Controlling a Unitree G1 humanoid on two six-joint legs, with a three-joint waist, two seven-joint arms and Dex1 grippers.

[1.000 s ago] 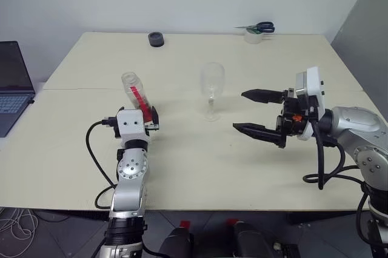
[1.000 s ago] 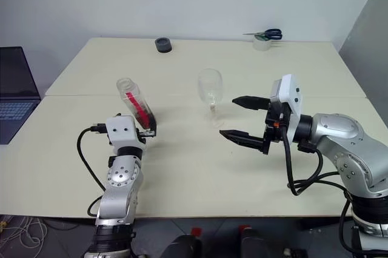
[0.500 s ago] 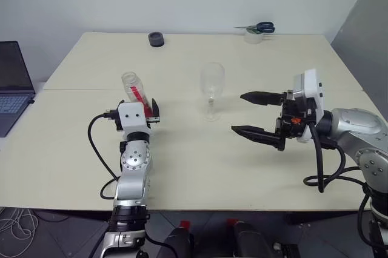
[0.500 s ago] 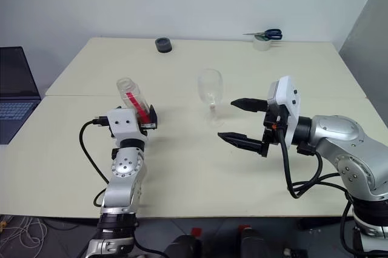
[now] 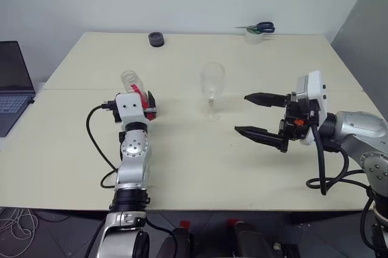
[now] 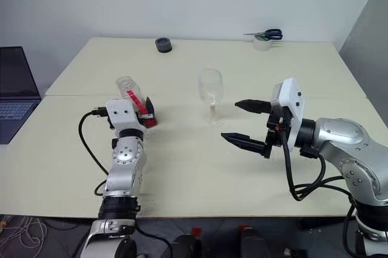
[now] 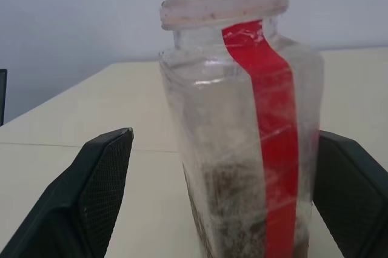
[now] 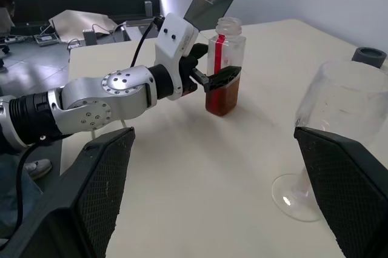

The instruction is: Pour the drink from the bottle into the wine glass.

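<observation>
My left gripper picks up the bottle by the flat sides of its body (image 5: 144, 104) next to pour, since the neck is round and threaded.
The bottle (image 5: 130, 81) stands uncapped on the table's left half, clear with a red label strip. Some reddish-brown liquid (image 8: 219, 101) sits at its bottom. My left gripper (image 5: 145, 99) is open and straddles the bottle's lower body. In the left wrist view one finger (image 7: 91, 191) stands clear of the bottle and the other is close against its side. The empty wine glass (image 5: 212, 83) stands upright mid-table. My right gripper (image 5: 241, 112) hovers open to the right of the glass, its fingers pointing toward the glass with nothing between them.
The cream table (image 5: 188, 161) has a dark round object (image 5: 156, 39) at its far edge. A tape roll (image 5: 253, 36) with blue-handled scissors (image 5: 263, 26) lies at the far right. A laptop (image 5: 11, 85) sits beyond the table's left edge.
My left gripper has moved forward, so its fingers now sit on either side of the bottle. The bottle, the glass and my right gripper have stayed in place.
</observation>
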